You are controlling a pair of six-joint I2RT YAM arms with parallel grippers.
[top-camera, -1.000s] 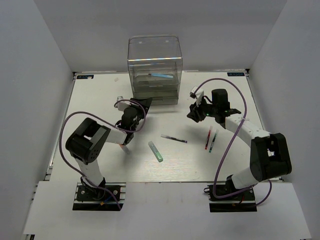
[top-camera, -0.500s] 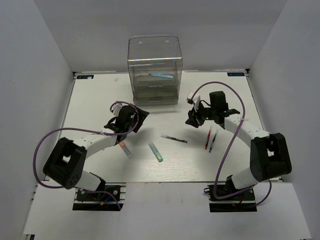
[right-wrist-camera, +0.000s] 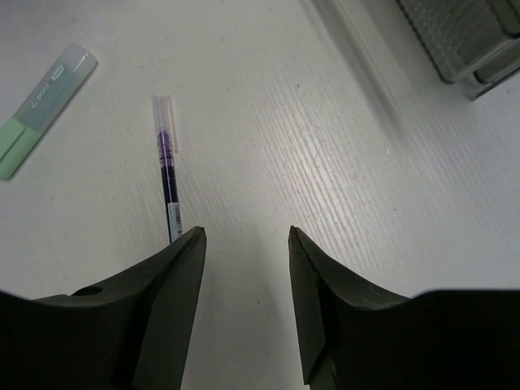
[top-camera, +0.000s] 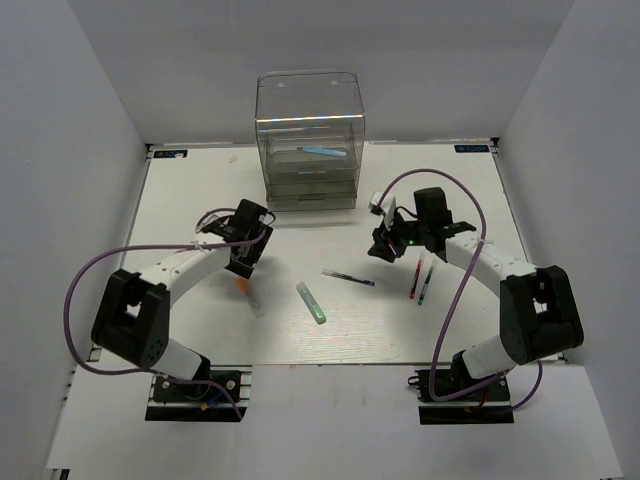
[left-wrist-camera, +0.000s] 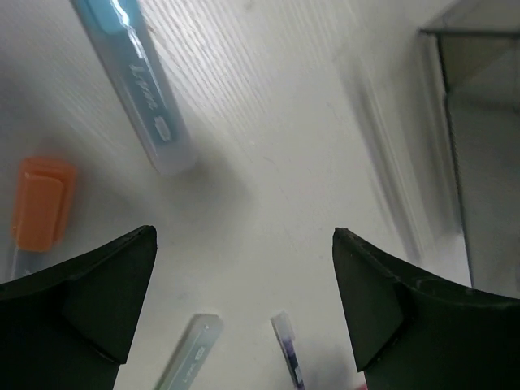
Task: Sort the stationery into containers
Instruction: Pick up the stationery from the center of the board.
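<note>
Next, the left gripper reaches the light blue-capped marker and grips its clear body end point(left-wrist-camera: 160, 132), so the cap end stays free to enter the drawer.
The clear drawer unit point(top-camera: 310, 140) stands at the back with a light blue pen point(top-camera: 322, 152) in an upper drawer. My left gripper point(top-camera: 244, 262) is open and empty, hovering over a blue marker point(left-wrist-camera: 134, 81) and an orange-capped marker point(top-camera: 243, 289), whose cap also shows in the left wrist view point(left-wrist-camera: 36, 203). My right gripper point(top-camera: 382, 246) is open and empty just right of the thin dark pen point(top-camera: 348, 277), which also shows in the right wrist view point(right-wrist-camera: 166, 175). The green-tipped highlighter point(top-camera: 311, 302) lies mid-table. The red pen point(top-camera: 413, 280) and the teal pen point(top-camera: 425, 284) lie side by side at the right.
White walls close in the table on the left, back and right. The drawer unit's lower corner shows at the top right of the right wrist view point(right-wrist-camera: 463, 32). The arms' purple cables loop above the table.
My left gripper has moved from near the drawer unit's front down and to the left, over the orange-capped marker. My right gripper has shifted slightly towards the thin dark pen.
</note>
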